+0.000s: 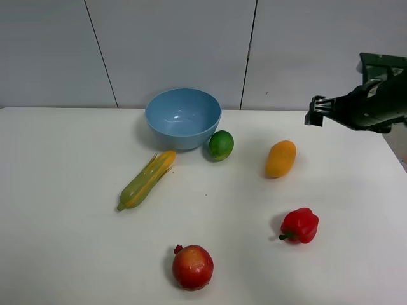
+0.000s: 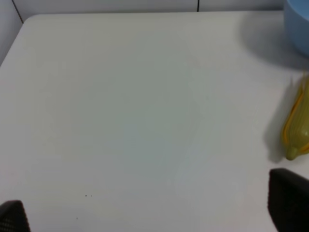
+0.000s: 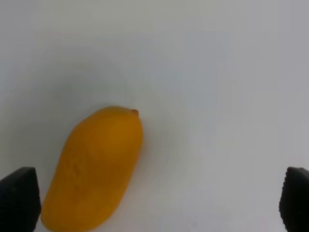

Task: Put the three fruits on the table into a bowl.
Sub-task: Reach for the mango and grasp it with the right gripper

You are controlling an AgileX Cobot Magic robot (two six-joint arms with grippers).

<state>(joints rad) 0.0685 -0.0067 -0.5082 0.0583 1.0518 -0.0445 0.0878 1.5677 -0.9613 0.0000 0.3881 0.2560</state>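
Observation:
The robot's right gripper should next put the mango into the light-blue bowl [image 1: 183, 117], so it needs to grab the orange-yellow mango by its rounded middle [image 1: 280, 159].
The light-blue bowl [image 1: 183, 117] stands at the back middle of the white table [image 1: 63, 254]. The green lime [image 1: 221, 145] lies against its right side. The orange-yellow mango [image 1: 280, 159] lies right of the lime and also shows in the right wrist view [image 3: 94, 169]. The red-yellow pomegranate [image 1: 193, 267] sits near the front edge. My right gripper [image 1: 316, 111] hangs in the air at the far right, above and right of the mango, open and empty [image 3: 157, 203]. My left gripper [image 2: 149, 212] is open and empty over bare table; it is out of the exterior view.
A green-yellow corn cob [image 1: 146, 180] lies left of the lime, in front of the bowl; its tip shows in the left wrist view [image 2: 298, 128]. A red bell pepper [image 1: 299, 226] lies in front of the mango. A grey panelled wall stands behind the table.

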